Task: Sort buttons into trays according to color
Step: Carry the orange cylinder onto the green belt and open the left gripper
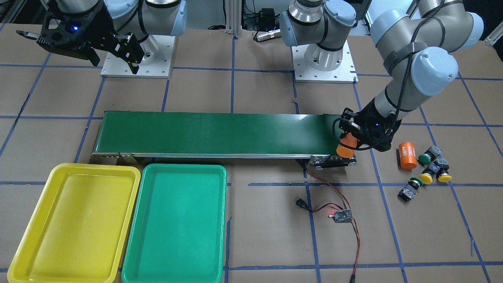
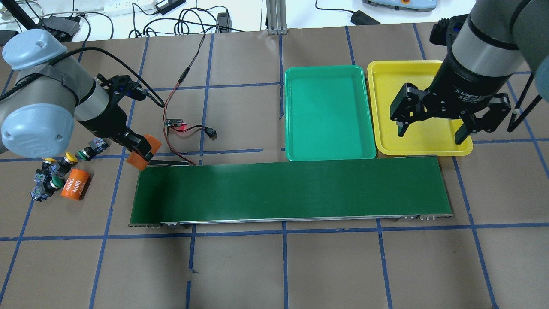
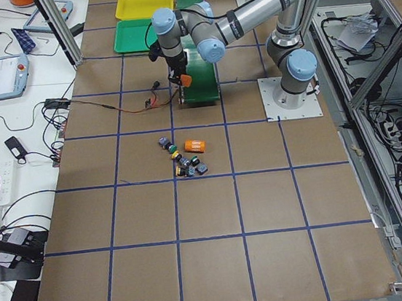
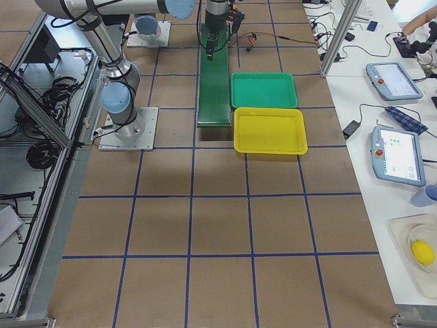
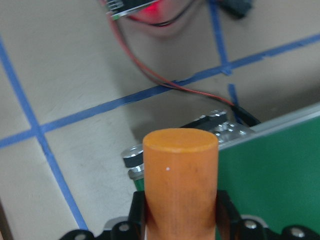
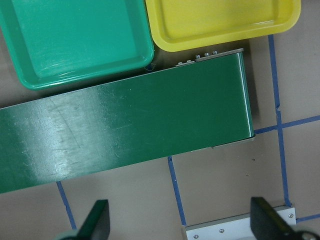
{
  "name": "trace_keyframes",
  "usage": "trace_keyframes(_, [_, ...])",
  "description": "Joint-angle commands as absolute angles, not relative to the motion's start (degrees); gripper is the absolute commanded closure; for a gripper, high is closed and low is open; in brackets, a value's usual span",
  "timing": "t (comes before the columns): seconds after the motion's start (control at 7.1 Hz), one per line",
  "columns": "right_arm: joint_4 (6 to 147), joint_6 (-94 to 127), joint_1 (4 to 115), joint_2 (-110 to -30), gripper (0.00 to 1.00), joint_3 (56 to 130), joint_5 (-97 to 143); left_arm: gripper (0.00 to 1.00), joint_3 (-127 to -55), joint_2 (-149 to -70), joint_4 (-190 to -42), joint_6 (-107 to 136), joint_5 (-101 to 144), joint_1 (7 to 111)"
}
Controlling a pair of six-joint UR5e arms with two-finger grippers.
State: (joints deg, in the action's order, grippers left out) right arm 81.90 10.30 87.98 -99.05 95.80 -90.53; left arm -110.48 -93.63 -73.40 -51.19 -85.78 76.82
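The plain orange cylinder hangs over the metal corner beside the green belt surface, so my left gripper should move it about 8 cm across, over the green belt, first; it is too early to release.
My left gripper [image 2: 140,151] is shut on a plain orange cylinder [image 1: 345,149], held at the conveyor belt's end; it fills the left wrist view [image 5: 180,175]. Two green buttons [image 1: 424,158] [image 1: 414,182] and two yellow buttons [image 1: 426,178] [image 1: 444,177] lie together on the table beside that belt end, apart from the gripper. The yellow tray [image 1: 70,220] and the green tray [image 1: 177,224] lie side by side and hold nothing. My right gripper [image 2: 433,128] is open and holds nothing, high above the conveyor belt.
A long dark-green conveyor belt [image 2: 291,189] lies behind the trays, with the buttons off its right end. A second orange cylinder marked 4680 [image 1: 407,155] lies beside the buttons. A small controller board with a red light [image 2: 173,123] and its wires lie near the belt's end.
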Motion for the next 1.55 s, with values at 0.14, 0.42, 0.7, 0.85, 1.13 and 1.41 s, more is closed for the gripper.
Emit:
trace_keyframes(0.14, [81.83, 10.28, 87.98, -98.97, 0.0, 95.8, -91.32, 0.98, -118.64, -90.79, -67.79, -81.86, -82.03, 77.78])
trace_keyframes(0.42, [81.83, 10.37, 87.98, -99.05, 0.0, 95.8, -91.23, 0.98, -118.65, -87.73, -67.94, -92.01, -76.99, 80.85])
trace_keyframes(0.7, [81.83, 10.37, 87.98, -99.05, 0.0, 95.8, -91.32, 0.89, -119.7, -88.15, -68.03, -92.11, -77.34, 83.22])
trace_keyframes(0.85, [81.83, 10.37, 87.98, -98.97, 0.0, 95.8, -91.32, 0.85, -121.01, -87.46, -67.42, -91.59, -77.6, 84.02])
trace_keyframes(1.13, [81.83, 10.37, 87.98, -98.96, 0.0, 95.8, -91.32, 0.01, -124.52, -87.45, -65.67, -90.79, -77.43, 84.02])
trace_keyframes(1.41, [81.83, 10.37, 87.98, -98.96, 0.0, 95.8, -91.32, 0.0, -125.16, -87.36, -64.95, -90.35, -77.61, 84.02])
